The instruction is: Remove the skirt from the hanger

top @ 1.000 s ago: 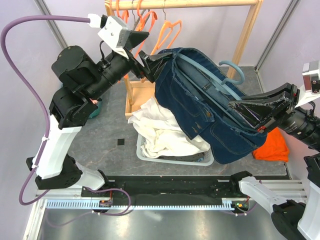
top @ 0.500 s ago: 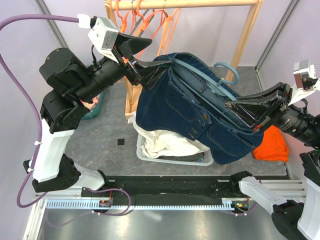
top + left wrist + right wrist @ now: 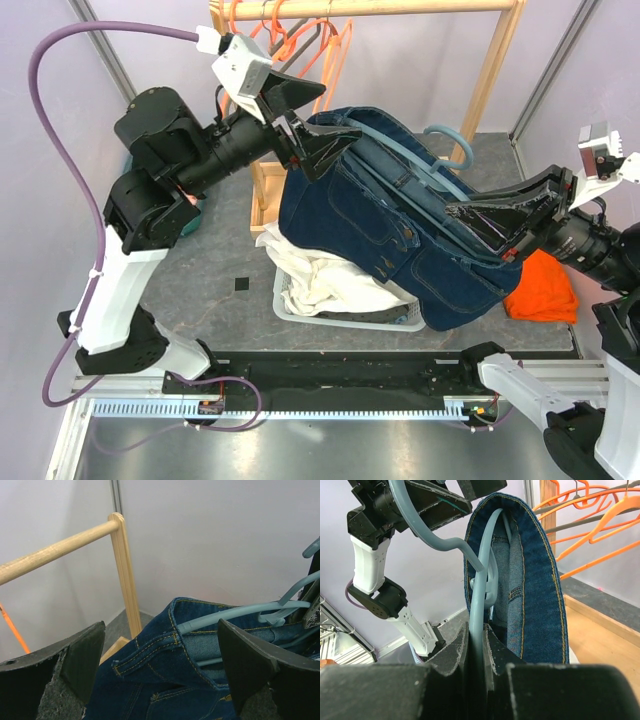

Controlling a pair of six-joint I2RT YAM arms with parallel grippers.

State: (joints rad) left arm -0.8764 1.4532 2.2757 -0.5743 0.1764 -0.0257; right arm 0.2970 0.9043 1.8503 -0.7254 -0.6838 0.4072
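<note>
The skirt [image 3: 400, 230] needs to come off the hanger, so my left gripper will next grab it by the waistband corner at the hanger arm's tip [image 3: 338, 120] and pull it off.
A dark blue denim skirt [image 3: 400, 230] hangs on a light blue hanger [image 3: 452, 135], held in the air above the basket. My right gripper [image 3: 462, 212] is shut on the hanger's bar [image 3: 482, 580], and the skirt's waistband [image 3: 535, 580] loops over that bar just beyond its fingers. My left gripper [image 3: 318, 125] is open wide at the skirt's far left end. In the left wrist view its fingertips [image 3: 95, 635] stand either side of the waistband corner [image 3: 165, 645] without touching it, and the hanger's arm [image 3: 240, 611] runs out of the denim to the right.
A wooden clothes rack [image 3: 490, 70] stands behind, with orange hangers [image 3: 320, 50] on its rail. A white basket [image 3: 350, 318] of white cloth sits under the skirt. An orange cloth [image 3: 545, 285] lies at the right, a teal object [image 3: 190, 218] at the left.
The skirt's left end swung leftward, then held. My open left gripper shifted slightly down and right over the waistband end. The right gripper sank slightly, still gripping the hanger.
</note>
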